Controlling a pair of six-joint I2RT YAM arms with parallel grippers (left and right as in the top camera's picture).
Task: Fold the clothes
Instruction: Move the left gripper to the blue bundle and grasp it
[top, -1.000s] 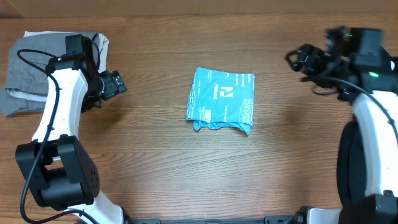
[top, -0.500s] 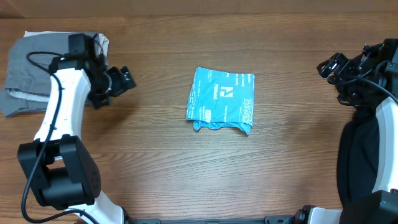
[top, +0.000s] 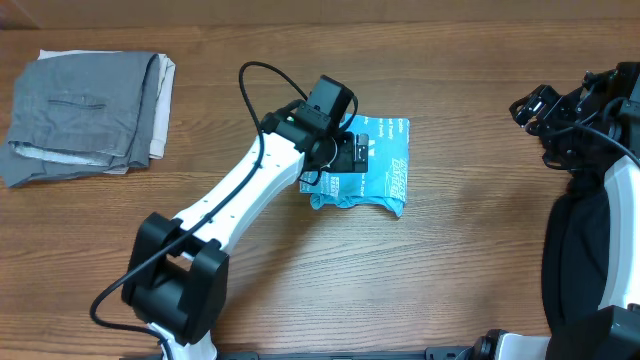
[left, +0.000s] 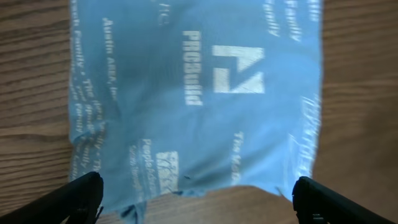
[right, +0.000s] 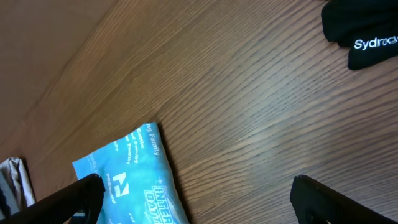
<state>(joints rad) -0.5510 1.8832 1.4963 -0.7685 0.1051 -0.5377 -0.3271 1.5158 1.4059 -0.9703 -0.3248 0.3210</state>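
Observation:
Next, my left gripper picks up the T-shirt across its body, layers gathered together, to stack the still folded T-shirt on the trousers.
The clothes (top: 388, 170), a light blue T-shirt folded into a small square with white lettering, lie at the middle of the table. My left gripper (top: 358, 155) hangs over the shirt's left half and hides part of it. In the left wrist view the shirt (left: 199, 93) fills the frame, and the left gripper (left: 199, 205) stands open, its fingertips (left: 81, 196) spread past the shirt's near edge and holding nothing. My right gripper (top: 530, 105) is far off at the table's right side. It is open (right: 199, 202), with the shirt (right: 130, 177) at lower left.
Folded grey trousers (top: 90, 115) lie at the table's far left. A black object with white lettering (right: 364, 28) shows at the top right of the right wrist view. Bare wooden table (top: 470, 230) surrounds the shirt.
My left arm has swung from beside the grey trousers to over the blue shirt at the centre. The right arm drew back to the right a second ago and has stayed still since.

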